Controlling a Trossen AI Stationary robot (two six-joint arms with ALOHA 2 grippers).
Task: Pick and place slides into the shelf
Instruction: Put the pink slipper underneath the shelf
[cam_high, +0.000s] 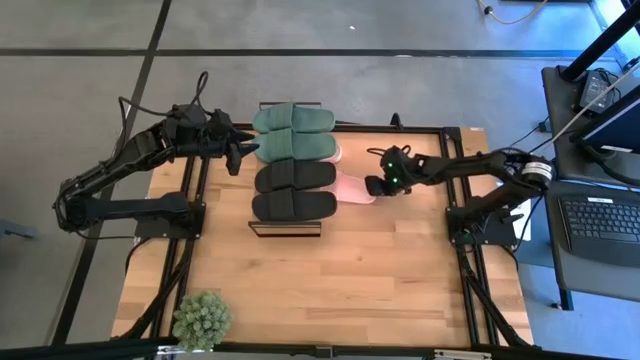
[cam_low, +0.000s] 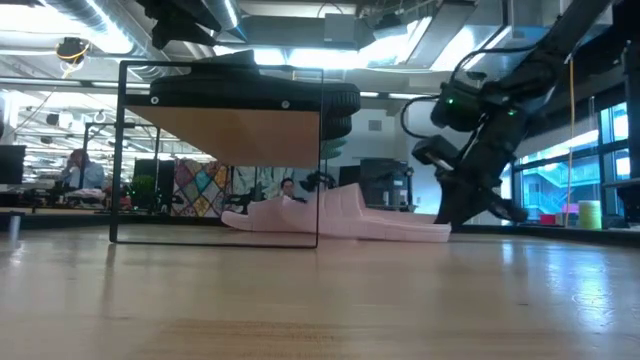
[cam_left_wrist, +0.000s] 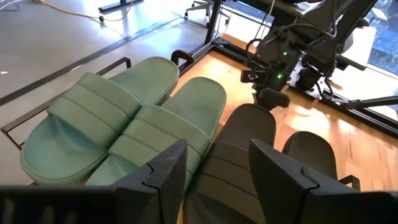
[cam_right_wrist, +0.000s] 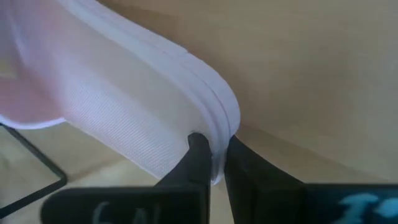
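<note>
The pink slide in my right gripper is still too far out to release, as its end juts well past the other pink slide, so it goes deeper under the shelf next.
The shelf stands mid-table, its wooden plank on a thin black frame. Two green slides and two black slides lie side by side on its top. A pale pink slide lies flat on the table, its left part under the shelf, and my right gripper is shut on its right end. Another pink slide peeks out from under the shelf farther back. My left gripper hovers open at the shelf's left side, just short of the green slides. My right gripper pinches the rim of the pink slide's sole between its two fingers, at the end toward the table's right. The fingers slant down from the right. The slide rests on the tabletop, its other end under the shelf.
A small green potted plant stands near the table's front left corner. Black rails run along the table's left and right sides. Bare wood lies in front of the shelf.
</note>
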